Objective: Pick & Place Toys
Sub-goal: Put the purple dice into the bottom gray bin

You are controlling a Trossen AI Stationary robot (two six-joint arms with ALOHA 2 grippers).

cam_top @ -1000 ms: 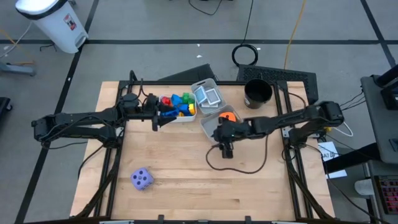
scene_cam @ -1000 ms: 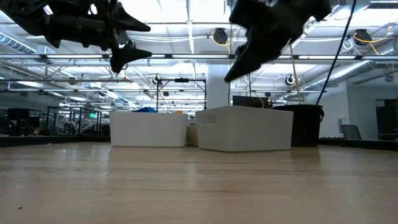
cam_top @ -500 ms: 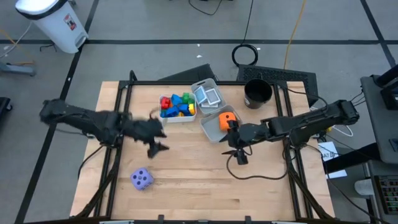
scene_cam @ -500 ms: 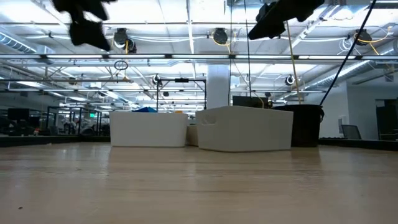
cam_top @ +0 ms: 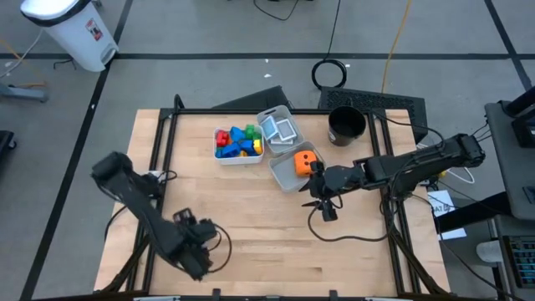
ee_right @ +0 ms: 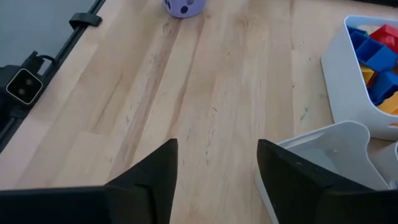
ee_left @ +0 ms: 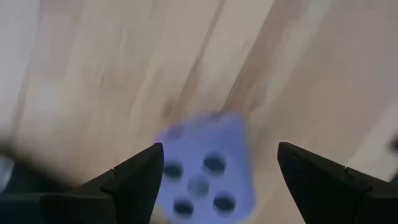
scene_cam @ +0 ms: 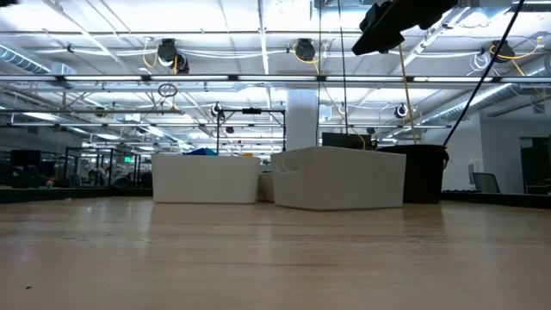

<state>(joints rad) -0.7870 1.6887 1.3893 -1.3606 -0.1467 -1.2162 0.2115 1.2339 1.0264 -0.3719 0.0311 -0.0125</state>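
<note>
My left gripper lowers next, before it closes on the die, since its fingers hover above the purple die's top side, one covering the die's edge.
In the left wrist view, a purple die lies on the wooden table below and between the fingers of my left gripper, which is open and points down over the near left of the table. In the high view the gripper hides the die. My right gripper hangs open and empty above the table middle, just near of a grey bin that holds an orange die. Coloured blocks fill a white bin. White cards lie in a second grey bin.
A black cup stands at the far right behind the bins. Black rails run along the table's left and right sides. Bare wood spreads over the near half between the arms. The low view shows the bins far back.
My left gripper has swung from the white bin at the far side to the near left of the table, tipping from level to pointing down over the purple die. My right gripper has risen and shifted a little toward the right edge, away from the grey bin.
</note>
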